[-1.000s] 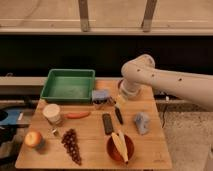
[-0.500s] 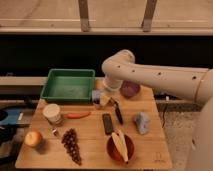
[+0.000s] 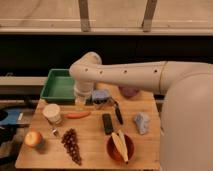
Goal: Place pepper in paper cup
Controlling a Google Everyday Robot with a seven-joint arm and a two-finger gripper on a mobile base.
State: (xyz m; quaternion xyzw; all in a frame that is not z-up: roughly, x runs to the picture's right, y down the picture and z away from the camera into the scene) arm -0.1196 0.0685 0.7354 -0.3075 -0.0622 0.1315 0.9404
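Observation:
The slim orange-red pepper should be grabbed by its middle (image 3: pixel 78 115) with my gripper next, so that it can go in the paper cup (image 3: pixel 51 113).
The slim orange-red pepper (image 3: pixel 77 115) lies flat on the wooden table (image 3: pixel 90 150), just right of the white paper cup (image 3: pixel 51 113), which stands upright near the table's left edge. My gripper (image 3: pixel 81 101) hangs from the big white arm (image 3: pixel 125 75), pointing down at the front right corner of the green tray. It is directly above the pepper, a short way off it, open, with nothing in it. Cup and pepper sit close together without touching.
A green tray (image 3: pixel 59 85) fills the back left. A grey-blue mug (image 3: pixel 100 96) and a purple bowl (image 3: pixel 129 91) stand behind. An apple (image 3: pixel 33 138), grapes (image 3: pixel 71 144), a red bowl (image 3: pixel 111 150) holding corn, two black objects (image 3: pixel 107 123) and a grey-blue lump (image 3: pixel 142 122) lie around.
The arm has swung left across the table, carrying the gripper from near the mug to above the pepper. The objects have not moved.

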